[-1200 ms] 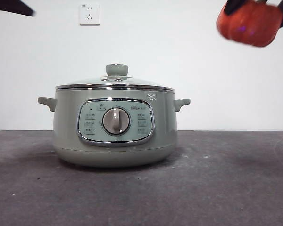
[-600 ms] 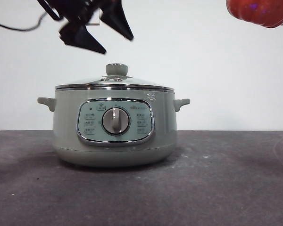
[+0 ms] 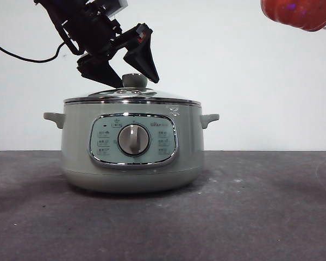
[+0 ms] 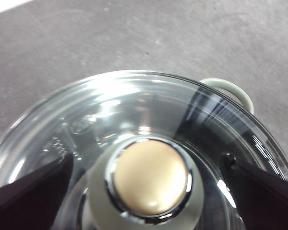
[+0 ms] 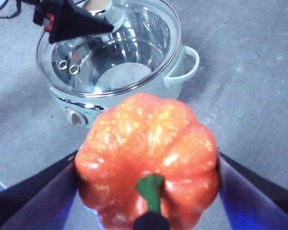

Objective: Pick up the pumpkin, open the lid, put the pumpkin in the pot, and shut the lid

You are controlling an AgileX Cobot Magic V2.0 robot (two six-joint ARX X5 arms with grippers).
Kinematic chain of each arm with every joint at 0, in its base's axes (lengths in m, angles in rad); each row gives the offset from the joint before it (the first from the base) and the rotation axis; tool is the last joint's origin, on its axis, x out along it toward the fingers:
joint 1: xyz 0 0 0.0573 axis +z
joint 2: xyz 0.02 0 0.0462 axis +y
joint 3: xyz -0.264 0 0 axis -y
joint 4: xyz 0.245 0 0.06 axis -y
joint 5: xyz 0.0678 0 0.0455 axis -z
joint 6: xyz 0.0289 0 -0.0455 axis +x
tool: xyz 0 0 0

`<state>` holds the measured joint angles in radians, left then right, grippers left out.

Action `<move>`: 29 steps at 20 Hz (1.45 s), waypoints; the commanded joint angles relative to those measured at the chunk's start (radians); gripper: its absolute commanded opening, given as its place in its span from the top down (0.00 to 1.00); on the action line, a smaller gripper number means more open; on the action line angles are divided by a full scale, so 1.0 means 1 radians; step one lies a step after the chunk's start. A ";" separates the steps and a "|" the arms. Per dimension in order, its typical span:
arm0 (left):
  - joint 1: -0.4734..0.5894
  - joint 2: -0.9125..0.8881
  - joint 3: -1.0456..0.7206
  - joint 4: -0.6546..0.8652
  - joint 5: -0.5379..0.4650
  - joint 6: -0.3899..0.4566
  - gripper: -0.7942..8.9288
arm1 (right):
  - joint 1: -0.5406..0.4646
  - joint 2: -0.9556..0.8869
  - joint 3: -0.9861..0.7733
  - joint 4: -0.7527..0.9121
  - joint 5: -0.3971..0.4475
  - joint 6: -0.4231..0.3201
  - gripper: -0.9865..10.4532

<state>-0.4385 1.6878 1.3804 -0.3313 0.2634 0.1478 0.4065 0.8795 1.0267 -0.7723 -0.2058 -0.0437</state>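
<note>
My left gripper picks up the pot lid by its round knob next, to open the pot for the pumpkin [image 3: 296, 12].
The pale green pot [image 3: 132, 147] stands on the dark table with its lid [image 3: 131, 95] on. My left gripper [image 3: 125, 73] is open, its jaws on either side of the lid's knob [image 3: 135, 80] without closing on it. In the left wrist view the knob [image 4: 150, 178] sits between the jaws above the glass lid [image 4: 134, 105]. My right gripper [image 5: 146, 191] is shut on the orange pumpkin [image 5: 146, 158] and holds it high at the upper right [image 3: 299, 12], above and to the side of the pot [image 5: 134, 86].
A dark grey table [image 3: 261, 217] runs in front of a white wall. The pot has side handles [image 3: 209, 118] and a dial panel [image 3: 133, 140]. A black cable [image 3: 22, 54] trails from the left arm.
The left gripper has come down from above the pot until its open jaws flank the lid's knob. The pumpkin stays held at the upper right.
</note>
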 commanded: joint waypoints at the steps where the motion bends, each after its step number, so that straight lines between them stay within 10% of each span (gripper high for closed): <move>1: -0.008 0.007 0.002 0.002 -0.005 0.011 0.25 | 0.002 -0.003 0.002 0.008 0.003 0.009 0.92; 5: -0.008 0.007 0.002 -0.004 -0.005 0.011 0.56 | 0.002 -0.003 0.002 0.008 0.003 0.009 0.92; 13: -0.008 0.011 0.002 -0.026 -0.031 0.010 0.69 | 0.002 -0.004 0.002 0.008 0.003 0.009 0.92; 17: -0.008 0.011 0.002 -0.028 -0.031 0.010 0.93 | 0.002 -0.005 0.002 0.009 0.003 0.009 0.92; 29: -0.004 -0.072 0.011 0.012 -0.028 -0.024 0.93 | 0.002 -0.002 0.002 0.046 0.003 0.009 0.92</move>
<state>-0.4442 1.6520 1.3811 -0.3531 0.2279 0.1329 0.4065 0.8787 1.0267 -0.7334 -0.2058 -0.0437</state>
